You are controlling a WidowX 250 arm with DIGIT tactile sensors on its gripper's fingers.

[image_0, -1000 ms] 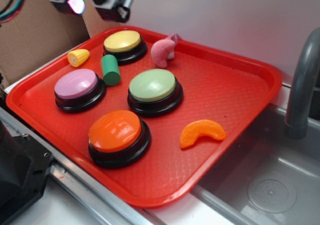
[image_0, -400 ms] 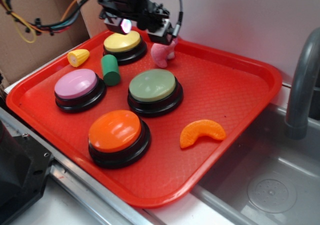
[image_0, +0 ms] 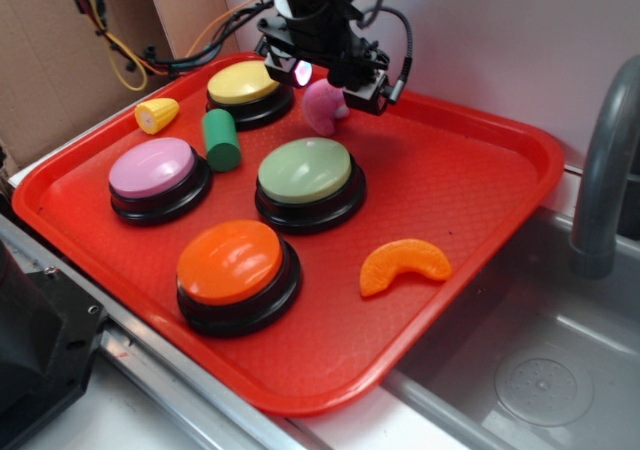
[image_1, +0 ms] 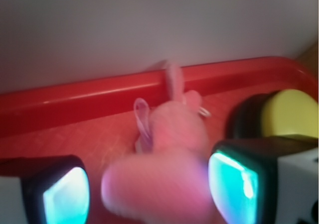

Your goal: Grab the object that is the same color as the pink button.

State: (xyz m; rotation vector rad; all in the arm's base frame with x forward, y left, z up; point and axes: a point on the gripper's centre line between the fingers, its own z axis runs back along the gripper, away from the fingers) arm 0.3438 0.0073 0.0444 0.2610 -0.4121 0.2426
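My gripper takes hold of the pink toy by its thick rounded body [image_0: 322,115] next, to pick out the match for the pink button [image_0: 155,167].
The object, a small pink lumpy toy [image_0: 322,108], lies near the far rim of the red tray [image_0: 455,175], just right of the yellow button [image_0: 244,82]. My gripper [image_0: 332,82] hangs right over it, open, with a finger on each side. In the wrist view the toy [image_1: 174,129] fills the space between the glowing pads [image_1: 65,194]; a gap shows on the left side, and the right pad sits close to it. The pink button [image_0: 155,167] stands at the tray's left, well away from the gripper.
A light green button [image_0: 305,170] sits mid-tray and an orange button [image_0: 232,260] near the front. A green cylinder [image_0: 221,138], a corn piece [image_0: 157,114] and an orange slice [image_0: 405,263] also lie on the tray. Sink [image_0: 560,370] and faucet [image_0: 605,170] at right.
The gripper has travelled right from the tray's far left corner and come down over the pink toy, now straddling it. The toy and other things have not moved.
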